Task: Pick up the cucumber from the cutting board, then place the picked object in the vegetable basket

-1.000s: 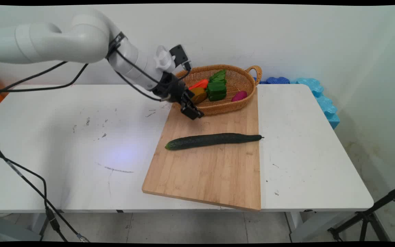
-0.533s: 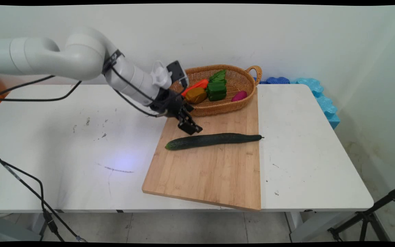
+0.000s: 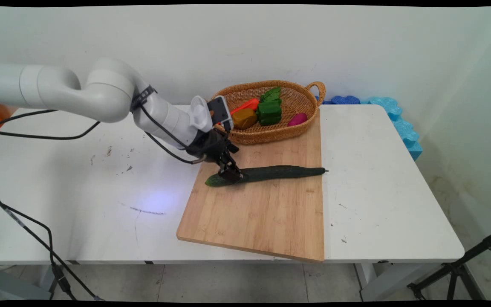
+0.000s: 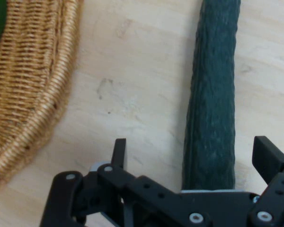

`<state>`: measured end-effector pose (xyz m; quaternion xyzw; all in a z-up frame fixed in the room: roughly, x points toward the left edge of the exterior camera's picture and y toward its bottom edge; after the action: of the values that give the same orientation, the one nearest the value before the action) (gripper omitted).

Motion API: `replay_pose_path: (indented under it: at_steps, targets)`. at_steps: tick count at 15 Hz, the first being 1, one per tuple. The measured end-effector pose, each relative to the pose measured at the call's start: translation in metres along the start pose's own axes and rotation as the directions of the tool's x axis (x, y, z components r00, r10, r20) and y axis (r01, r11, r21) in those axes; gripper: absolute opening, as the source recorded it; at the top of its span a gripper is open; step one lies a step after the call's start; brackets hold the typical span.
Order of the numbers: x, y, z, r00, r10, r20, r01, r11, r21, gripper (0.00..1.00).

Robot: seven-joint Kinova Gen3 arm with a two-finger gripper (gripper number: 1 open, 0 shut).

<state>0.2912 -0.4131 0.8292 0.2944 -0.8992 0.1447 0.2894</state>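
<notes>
My gripper grabs the cucumber by its body near the pale green tip [image 3: 221, 179] next, to put the cucumber into the wicker basket.
A long dark green cucumber [image 3: 271, 173] lies across the wooden cutting board [image 3: 262, 213]. My gripper [image 3: 229, 175] is down at the cucumber's left end. In the hand view the gripper [image 4: 194, 156] is open, and the cucumber [image 4: 213, 104] runs up the picture between its two fingers [image 4: 118, 152], nearer the right one. The fingers stand apart from the cucumber's sides.
A wicker basket [image 3: 301, 125] stands at the board's far end, holding a carrot [image 3: 247, 104], a brown potato [image 3: 244, 118], green leafy vegetables [image 3: 270, 108] and a purple piece [image 3: 297, 119]. Its rim [image 4: 42, 118] shows at the hand view's left. Blue foam blocks [image 3: 394, 117] lie behind the table's right corner.
My gripper has come down and toward the near side, from beside the basket's front rim to the cucumber's left end. The cucumber and basket have not moved.
</notes>
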Motion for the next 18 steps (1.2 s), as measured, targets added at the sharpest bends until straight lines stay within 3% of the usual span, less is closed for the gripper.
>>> replay_pose_path:
  at_steps: [5,6,18]
  targets:
    - [-0.006,0.004,0.009,1.0,0.026,0.006,-0.026,1.0,0.0,1.0]
    - [-0.007,0.005,0.01,0.999,0.032,0.007,-0.032,1.0,0.0,0.0]
    - [-0.005,0.019,0.008,0.996,0.093,0.002,-0.093,0.995,-0.026,0.0]
